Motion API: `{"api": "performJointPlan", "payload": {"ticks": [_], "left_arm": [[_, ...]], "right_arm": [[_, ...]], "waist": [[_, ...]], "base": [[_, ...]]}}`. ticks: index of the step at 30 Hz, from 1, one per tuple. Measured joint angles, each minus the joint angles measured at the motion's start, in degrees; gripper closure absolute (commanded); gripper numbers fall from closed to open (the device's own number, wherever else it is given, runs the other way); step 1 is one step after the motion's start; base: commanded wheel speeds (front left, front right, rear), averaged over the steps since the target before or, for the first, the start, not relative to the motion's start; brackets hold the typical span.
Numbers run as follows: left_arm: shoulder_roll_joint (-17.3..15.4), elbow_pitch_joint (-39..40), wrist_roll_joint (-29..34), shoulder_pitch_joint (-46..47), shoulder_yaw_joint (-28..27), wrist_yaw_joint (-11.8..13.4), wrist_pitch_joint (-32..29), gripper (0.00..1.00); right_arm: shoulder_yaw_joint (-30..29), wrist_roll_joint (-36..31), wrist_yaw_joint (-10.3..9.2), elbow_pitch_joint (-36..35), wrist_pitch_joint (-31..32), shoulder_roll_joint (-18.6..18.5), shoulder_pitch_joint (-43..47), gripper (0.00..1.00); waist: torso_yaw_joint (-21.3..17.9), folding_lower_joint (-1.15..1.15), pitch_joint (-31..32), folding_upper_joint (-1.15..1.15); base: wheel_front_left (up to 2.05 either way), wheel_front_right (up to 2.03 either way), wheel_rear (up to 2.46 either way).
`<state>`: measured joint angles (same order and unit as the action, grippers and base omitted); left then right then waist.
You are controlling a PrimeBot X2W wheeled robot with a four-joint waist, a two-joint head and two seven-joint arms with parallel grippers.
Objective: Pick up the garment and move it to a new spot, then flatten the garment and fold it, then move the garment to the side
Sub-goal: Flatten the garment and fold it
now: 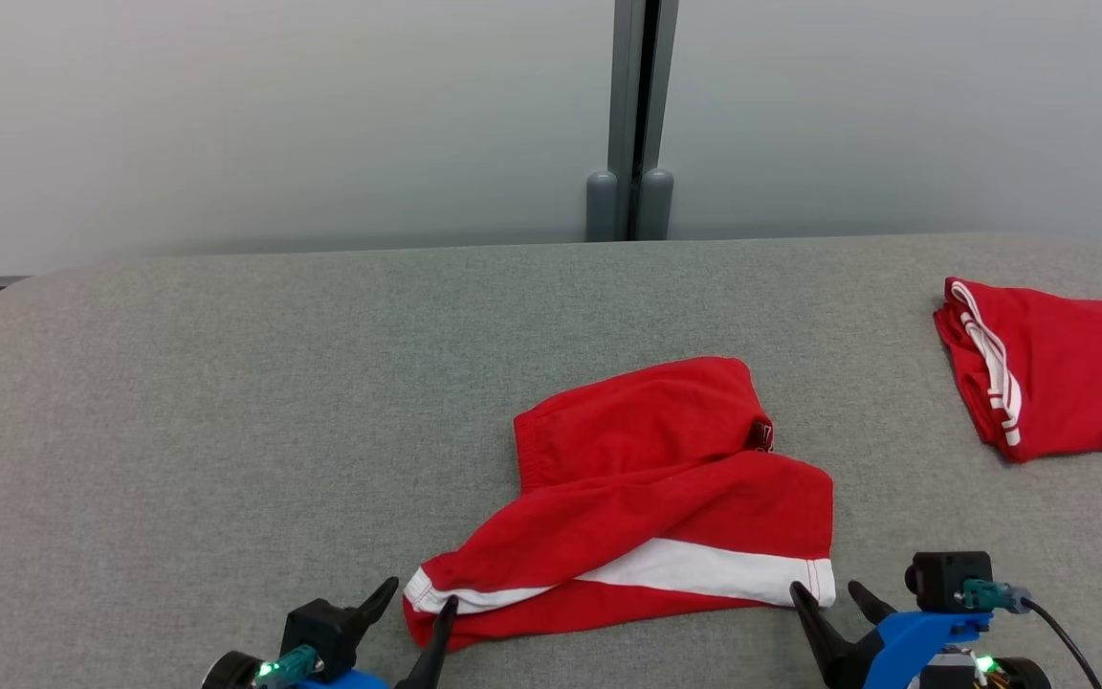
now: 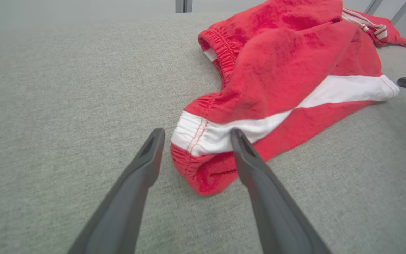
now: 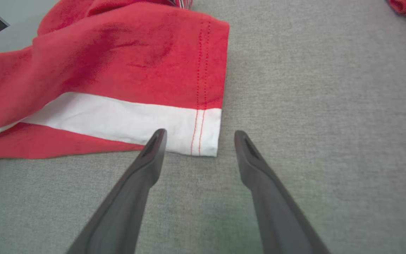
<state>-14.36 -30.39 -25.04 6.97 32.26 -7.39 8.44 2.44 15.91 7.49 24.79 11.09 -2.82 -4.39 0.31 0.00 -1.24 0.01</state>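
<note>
The left gripper pinches the garment by its striped waistband end next, where a fold stands up while the rest lies slack.
The garment is a pair of red shorts with a white stripe, lying rumpled near the front middle of the grey table. My left gripper stands open at its front left corner, one finger on each side of the waistband end. At the front right corner my right gripper is open too, its left finger over the white hem and its right finger beside the cloth. Nothing is gripped.
A second red garment with white stripes lies folded at the table's right edge. A pale wall with a grey post stands behind the table. Bare grey table surface spreads to the left and behind.
</note>
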Motion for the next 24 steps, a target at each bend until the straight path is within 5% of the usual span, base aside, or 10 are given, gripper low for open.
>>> {"api": "performJointPlan", "payload": {"ticks": [12, 13, 14, 15, 16, 24], "left_arm": [[1.16, -3.36, 1.16, 4.05, 2.04, 0.03, 1.72, 0.0], [1.16, -3.58, 1.07, 4.09, 2.26, 0.03, 1.7, 0.0], [1.18, -3.83, 0.86, 4.09, 2.42, 0.02, 1.69, 0.41], [1.18, -4.09, 0.78, 4.2, 2.54, 0.02, 1.68, 1.0], [1.18, -4.09, 0.78, 4.2, 2.54, 0.02, 1.68, 1.0], [2.45, -3.87, -2.76, 4.98, 0.01, 0.07, 4.46, 1.0]], "right_arm": [[3.01, 2.49, 0.0, 3.1, -0.34, 0.01, -2.29, 0.0], [3.15, 2.58, 0.0, 3.08, -0.43, 0.01, -2.29, 0.17], [3.38, 2.57, 0.0, 2.94, -0.66, 0.0, -2.3, 0.53], [3.56, 2.57, 0.0, 2.81, -0.96, 0.01, -2.38, 0.9], [3.56, 2.57, 0.0, 2.81, -0.96, 0.01, -2.38, 1.0], [4.03, 2.35, 0.0, -0.66, -4.13, 0.02, -3.47, 1.0]], "waist": [[0.85, 0.0, -1.5, -0.01], [0.77, 0.0, -1.57, -0.01], [0.66, 0.0, -1.66, -0.01], [0.56, 0.0, -1.73, -0.01], [0.56, 0.0, -1.73, -0.01], [0.31, 0.0, -1.66, -0.01]], "base": [[0.0, 0.0, 0.0], [0.0, 0.0, 0.0], [0.0, 0.0, 0.0], [0.0, 0.0, 0.0], [0.0, 0.0, 0.0], [0.0, 0.0, 0.0]]}}
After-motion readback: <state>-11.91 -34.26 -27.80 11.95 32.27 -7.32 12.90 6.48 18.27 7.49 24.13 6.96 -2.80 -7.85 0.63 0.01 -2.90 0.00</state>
